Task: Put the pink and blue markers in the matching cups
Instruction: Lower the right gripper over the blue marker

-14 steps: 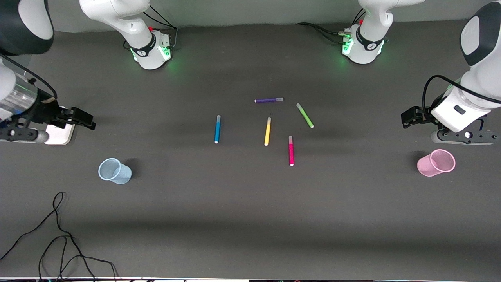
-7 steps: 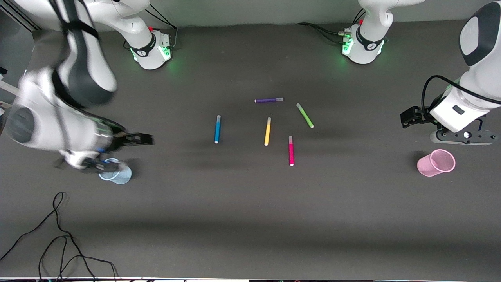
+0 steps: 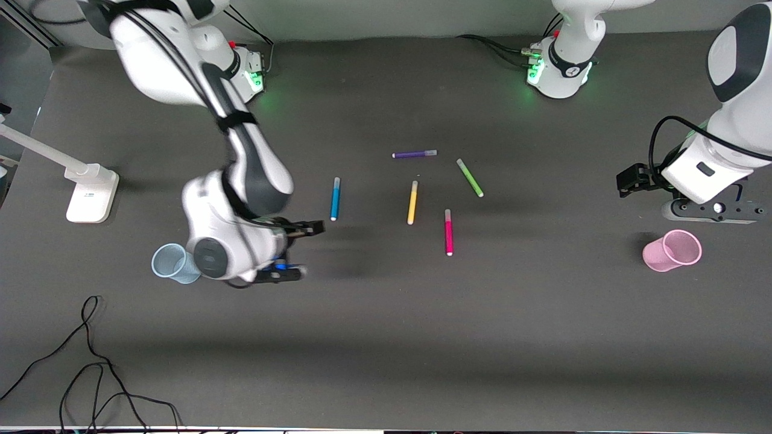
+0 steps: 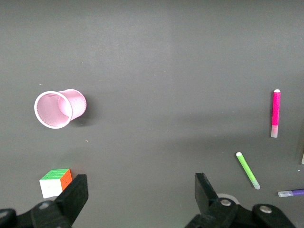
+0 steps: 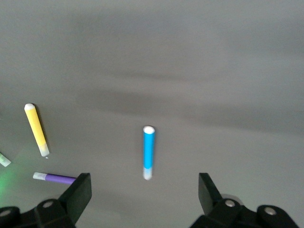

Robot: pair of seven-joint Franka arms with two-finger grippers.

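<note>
The blue marker is to go in the pale blue cup (image 3: 175,263), so I will next pick it up by its blue body (image 3: 335,199) with my right gripper.
The blue marker (image 3: 335,199) lies on the dark table, and it also shows in the right wrist view (image 5: 148,152). The pink marker (image 3: 448,232) lies toward the left arm's end from it, and shows in the left wrist view (image 4: 275,114). The pale blue cup (image 3: 175,263) stands at the right arm's end. The pink cup (image 3: 672,250) stands at the left arm's end (image 4: 59,108). My right gripper (image 3: 304,232) (image 5: 142,190) is open and empty over bare table between the blue cup and the blue marker. My left gripper (image 3: 630,179) (image 4: 141,185) is open and empty above the table beside the pink cup.
Yellow (image 3: 412,202), green (image 3: 470,177) and purple (image 3: 414,154) markers lie among the task markers. A white stand (image 3: 90,196) sits at the right arm's end. Black cables (image 3: 90,361) lie near the front edge. A colour cube (image 4: 56,182) shows in the left wrist view.
My right arm swung in from the table's end, passed over the blue cup and now hangs close to the blue marker. The left arm has barely moved.
</note>
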